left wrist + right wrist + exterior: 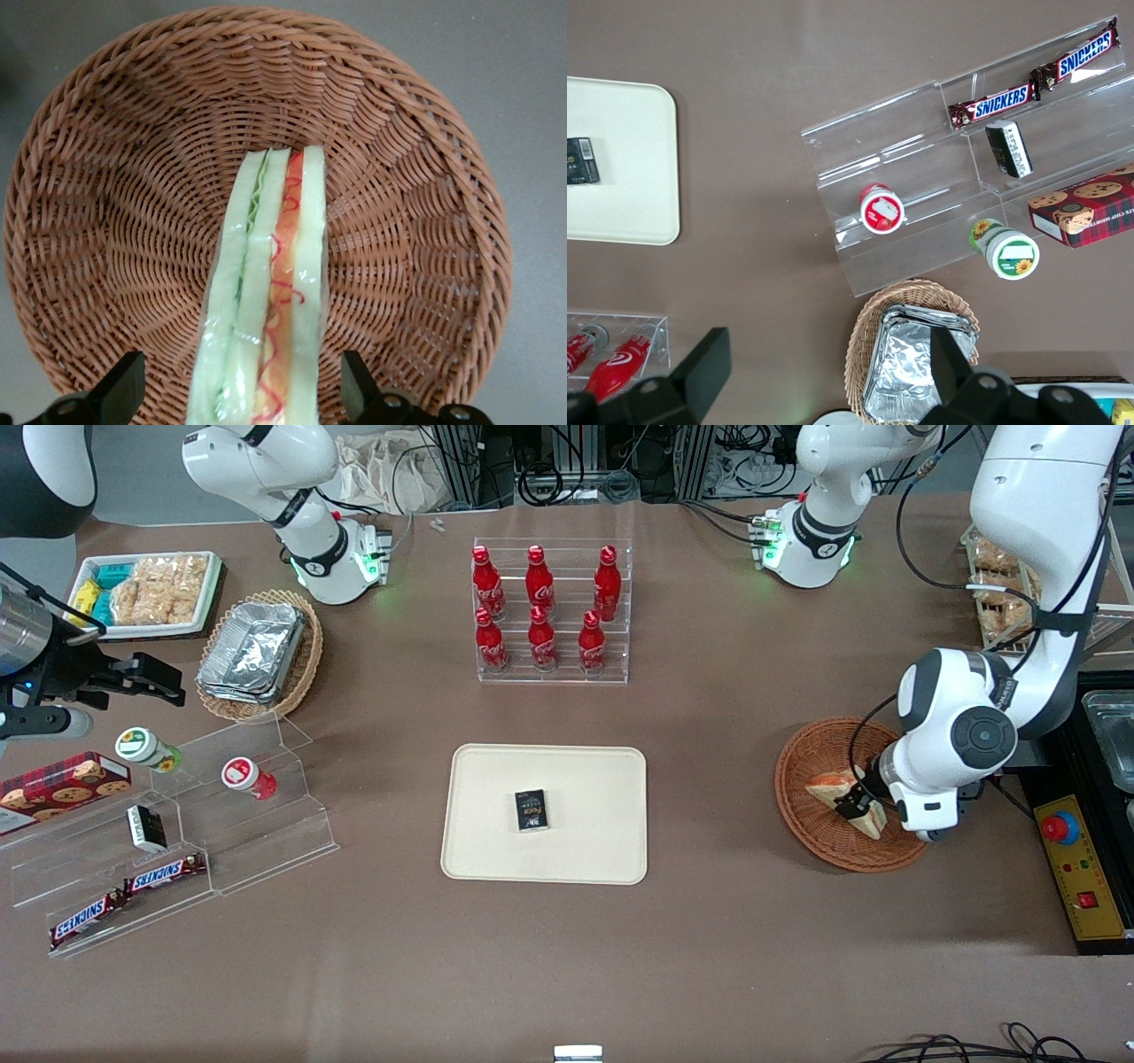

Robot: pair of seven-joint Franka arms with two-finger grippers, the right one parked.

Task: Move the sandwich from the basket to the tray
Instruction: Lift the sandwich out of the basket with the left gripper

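The sandwich wedge [266, 292] slopes at its ends, but its two flat bread sides face each other, so I need to grab those sides with my left gripper next.
The sandwich [270, 292] stands on edge in the reddish-brown wicker basket [115, 204], its pink-red and green filling facing the wrist camera. My left gripper [239, 394] is open and straddles the sandwich, one black finger [120, 390] on each side, with a gap between each finger and the bread. From the front, the gripper [855, 802] is low over the sandwich [828, 786] inside the basket [802, 824], at the working arm's end of the table. The cream tray [496, 841] lies mid-table and holds a small black box [532, 811].
A clear rack of red cola bottles [549, 615] stands farther from the front camera than the tray. Toward the parked arm's end are a clear stepped shelf [221, 815] with snacks and a tan basket of foil containers [257, 651]. A yellow control box [1076, 864] lies beside the basket.
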